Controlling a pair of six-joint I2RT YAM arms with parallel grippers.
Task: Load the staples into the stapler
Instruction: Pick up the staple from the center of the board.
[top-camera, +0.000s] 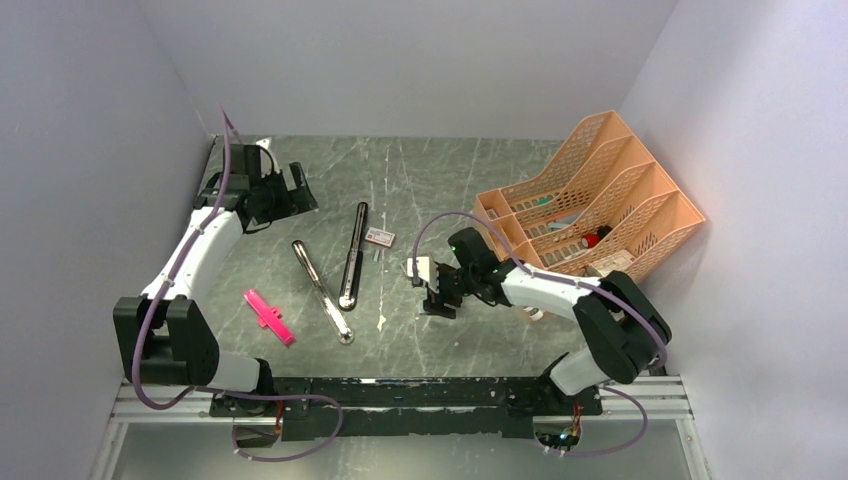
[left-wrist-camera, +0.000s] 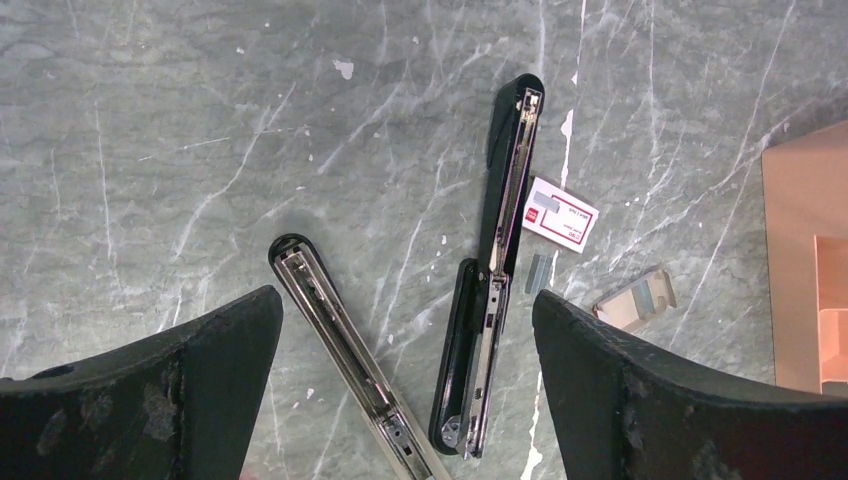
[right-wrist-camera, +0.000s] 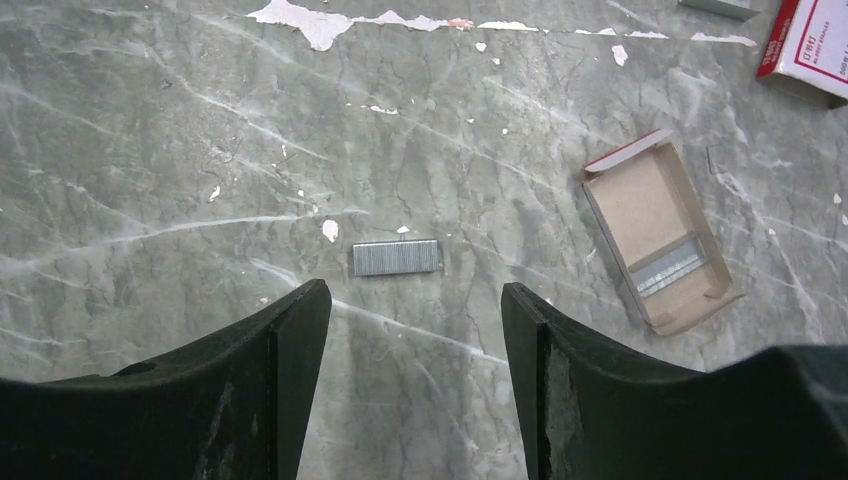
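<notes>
My right gripper should grab the loose staple strip by its short ends next. That leaves the staple strip's long sides free to fit the stapler's bar.
The black stapler (top-camera: 352, 255) (left-wrist-camera: 500, 240) lies opened flat on the marble table, chrome rail facing up. One loose strip of staples (right-wrist-camera: 395, 257) rests just ahead of my right gripper (right-wrist-camera: 415, 295) (top-camera: 437, 303), which hovers low and open with nothing between its fingers. Another strip (left-wrist-camera: 539, 272) lies beside the red-and-white staple box (left-wrist-camera: 558, 222) (top-camera: 379, 237) (right-wrist-camera: 810, 45). The box's cardboard tray (right-wrist-camera: 660, 230) (left-wrist-camera: 635, 300) holds more staples. My left gripper (left-wrist-camera: 405, 300) (top-camera: 298, 195) hangs wide open, high at the back left, looking down on the stapler.
A silver-grey stapler (top-camera: 322, 290) (left-wrist-camera: 340, 340) lies open to the left of the black one. A pink plastic piece (top-camera: 268, 315) sits nearer the left arm's base. An orange file rack (top-camera: 590, 200) (left-wrist-camera: 805, 250) fills the back right.
</notes>
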